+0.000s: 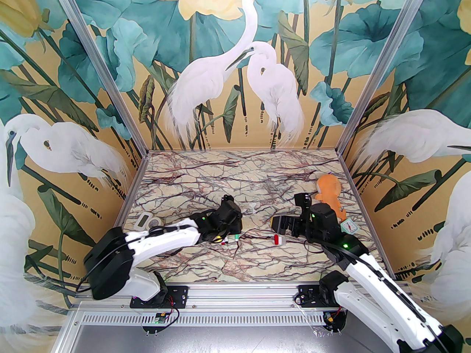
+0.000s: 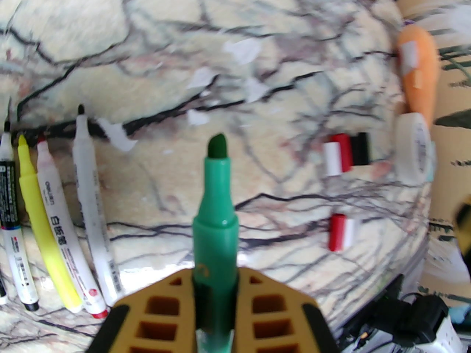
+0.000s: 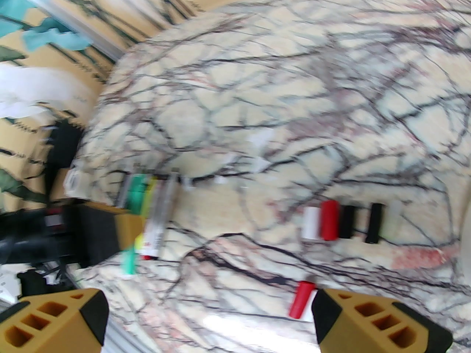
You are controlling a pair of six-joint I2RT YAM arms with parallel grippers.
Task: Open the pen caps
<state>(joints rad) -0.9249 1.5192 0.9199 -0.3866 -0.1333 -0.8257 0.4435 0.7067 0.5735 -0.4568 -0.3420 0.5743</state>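
I must keep the green marker (image 2: 215, 211) in my left gripper and should lower it about 7 cm first, to the marble beside the pens; it would drop from too high if released now.
My left gripper (image 2: 215, 307) is shut on a green marker (image 2: 215, 211), whose bare dark green tip points away from the camera. Several uncapped pens (image 2: 55, 226) lie side by side to its left. Loose pen caps rest on the marble: white, red and black ones in a row, and a red and a white one (image 2: 338, 154) side by side (image 2: 340, 232) nearer. In the right wrist view a row of white, red and black caps (image 3: 329, 220) lies ahead, and a red cap (image 3: 301, 299) sits just beside one fingertip. My right gripper (image 3: 209, 318) is open wide with nothing between its fingers.
An orange plush toy (image 1: 328, 193) lies at the back right, with a small white card (image 1: 349, 226) near it. A white timer (image 1: 144, 220) and a tape roll (image 1: 158, 222) sit at the left. Small white scraps (image 2: 241, 50) dot the marble table (image 1: 235, 175).
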